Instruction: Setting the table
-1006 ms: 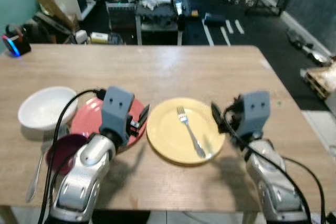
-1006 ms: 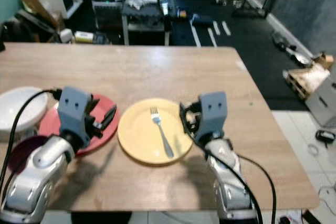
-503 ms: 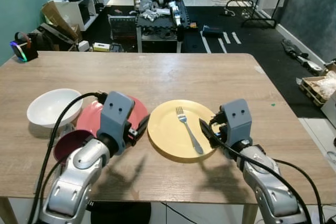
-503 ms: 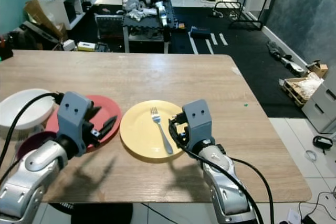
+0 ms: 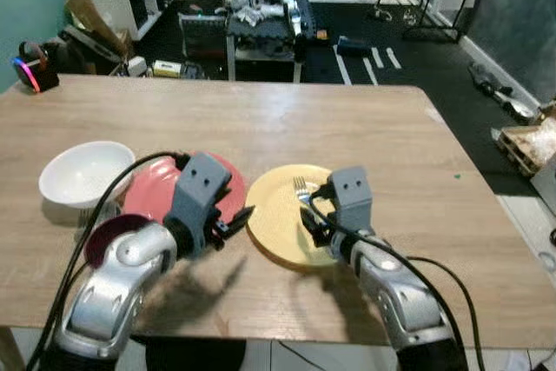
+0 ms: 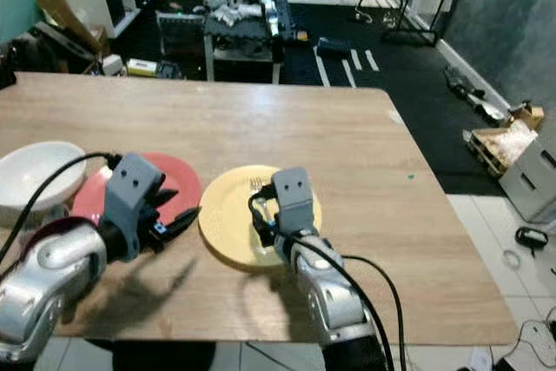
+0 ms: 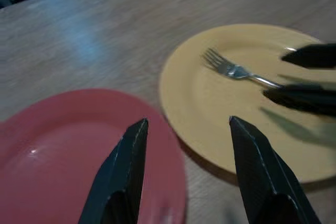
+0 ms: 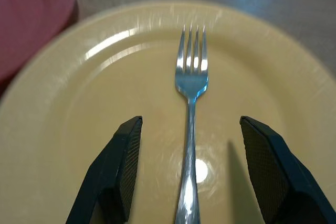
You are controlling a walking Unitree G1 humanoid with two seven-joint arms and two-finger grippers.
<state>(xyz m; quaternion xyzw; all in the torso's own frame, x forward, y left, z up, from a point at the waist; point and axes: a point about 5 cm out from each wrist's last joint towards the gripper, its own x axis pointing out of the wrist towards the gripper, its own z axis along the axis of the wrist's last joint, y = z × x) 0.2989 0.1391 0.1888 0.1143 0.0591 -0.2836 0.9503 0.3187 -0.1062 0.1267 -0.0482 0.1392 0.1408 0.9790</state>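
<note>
The pointed teeth of the silver fork are on the yellow plate. My right gripper needs to grab the fork's slim handle (image 8: 189,158) next.
A yellow plate (image 5: 276,219) lies at the table's near middle with a silver fork (image 8: 190,129) on it, tines pointing away from me. My right gripper (image 8: 190,121) hovers low over this plate, open, one finger on each side of the fork's handle and neither touching it. To its left lies a red plate (image 5: 152,197). My left gripper (image 7: 187,123) is open with nothing between its fingers, above the red plate's right rim and aimed toward the yellow plate.
A white bowl (image 5: 82,175) and a dark maroon bowl (image 5: 104,241) sit left of the red plate. The wooden table (image 5: 347,128) stretches bare to its far edge. A small lit device (image 5: 30,71) stands at the far left corner. Beyond is a cluttered floor.
My right gripper has swung left from beside the yellow plate to over it, straddling the fork. The left gripper stays by the red plate. The camera shifted a little.
</note>
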